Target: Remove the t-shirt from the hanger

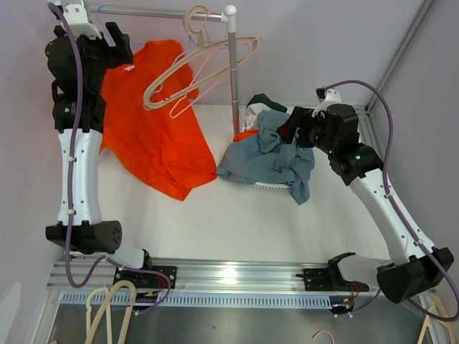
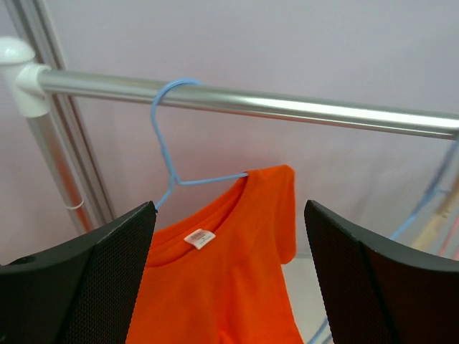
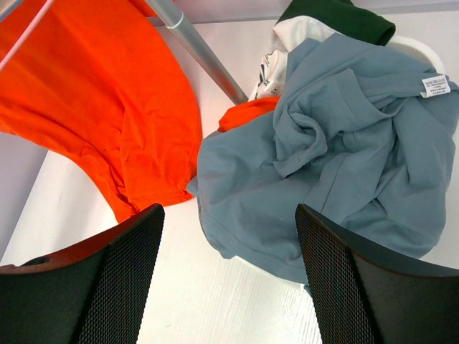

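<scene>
My left gripper grips the blue hanger at its neck next, beneath the hanger's hook (image 1: pixel 105 31). That leaves the t-shirt's shoulders free to remove the t-shirt (image 1: pixel 158 136).
An orange t-shirt (image 1: pixel 158 136) hangs on a thin blue hanger (image 2: pixel 163 143), hooked over the metal rail (image 1: pixel 158 12) at the back left. Its hem reaches down to the table. In the left wrist view the shirt (image 2: pixel 229 279) shows its collar and white label, with one shoulder still on the hanger. My left gripper (image 1: pixel 118 37) is open and empty, raised just left of the collar; in its own view (image 2: pixel 229 208) the collar lies between the jaws but farther off. My right gripper (image 1: pixel 292 125) is open and empty over a clothes pile, and the shirt's hem (image 3: pixel 107 93) shows at upper left.
Empty beige and pink hangers (image 1: pixel 193 72) hang at the rail's right end by the upright post (image 1: pixel 234 79). A grey-blue shirt (image 1: pixel 269 154) and other clothes fill a white basket (image 3: pixel 423 50) at right. Spare hangers (image 1: pixel 107 308) lie below the front rail.
</scene>
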You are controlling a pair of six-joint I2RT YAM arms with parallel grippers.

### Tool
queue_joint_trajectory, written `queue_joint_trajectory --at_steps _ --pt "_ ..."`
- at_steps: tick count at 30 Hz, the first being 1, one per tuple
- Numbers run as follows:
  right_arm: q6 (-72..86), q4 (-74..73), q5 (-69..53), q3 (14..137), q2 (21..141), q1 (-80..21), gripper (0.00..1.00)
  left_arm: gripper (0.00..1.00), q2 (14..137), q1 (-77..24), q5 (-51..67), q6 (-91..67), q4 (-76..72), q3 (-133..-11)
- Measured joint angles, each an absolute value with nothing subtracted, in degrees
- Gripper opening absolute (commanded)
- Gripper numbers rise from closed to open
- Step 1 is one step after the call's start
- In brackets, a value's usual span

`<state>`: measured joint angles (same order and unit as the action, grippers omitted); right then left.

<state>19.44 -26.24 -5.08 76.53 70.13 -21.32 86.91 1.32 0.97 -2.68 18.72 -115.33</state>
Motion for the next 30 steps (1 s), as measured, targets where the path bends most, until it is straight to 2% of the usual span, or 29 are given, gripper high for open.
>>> queue_joint_trajectory --at_steps 8,15,25,27,29,30 --pt "19.4 -25.9 -5.8 76.8 70.8 -21.3 0.79 0.86 99.2 7.2 1.3 -5.5 22.1 -124.9" --pt "19.4 -25.4 -6.8 77.9 73.5 -21.3 0.8 0.85 105.4 8.7 3.0 -6.2 23.8 -130.7" --pt "19.4 -25.0 -7.0 78.1 74.7 -21.3 0.8 0.76 111.5 10.0 6.0 -8.0 24.0 -136.0" --pt "19.4 -24.9 -7.0 78.1 74.7 -21.3 0.8 0.7 112.5 10.0 6.7 -8.3 24.1 -136.0" --pt "19.4 -24.9 -7.0 78.1 74.7 -21.3 0.8 0.57 113.1 10.0 7.1 -8.6 24.2 -135.9" --pt "19.4 -24.9 -7.0 78.1 74.8 -21.3 0.8 0.54 113.3 10.0 7.7 -8.7 24.2 -135.9"
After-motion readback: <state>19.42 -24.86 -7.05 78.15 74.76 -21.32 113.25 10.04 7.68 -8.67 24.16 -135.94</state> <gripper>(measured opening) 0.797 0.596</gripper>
